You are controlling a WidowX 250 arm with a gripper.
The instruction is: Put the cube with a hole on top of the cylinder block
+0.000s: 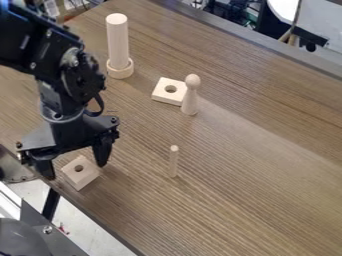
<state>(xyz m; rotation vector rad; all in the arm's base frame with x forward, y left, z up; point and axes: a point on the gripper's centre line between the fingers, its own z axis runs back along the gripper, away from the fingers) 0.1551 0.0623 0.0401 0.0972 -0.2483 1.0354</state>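
My gripper is next going to pick up the wooden cube by its flat sides around the hole, to put it on top of the cylinder block (117,42).
My gripper (75,170) hangs at the lower left, close to the table edge, with its two fingers spread apart. Between and slightly in front of the fingertips lies a pale wooden cube with a hole (83,178), its hole facing up. I cannot tell whether either finger touches it. The tall wooden cylinder block (117,42) stands upright at the upper left, with a wider round ring (121,71) around its foot.
A flat square piece with a hole (164,94) lies near the upper middle, beside a round-headed peg figure (190,100). A thin dowel (174,161) stands in the middle of the brown table (260,165). The near table edge runs diagonally below the gripper.
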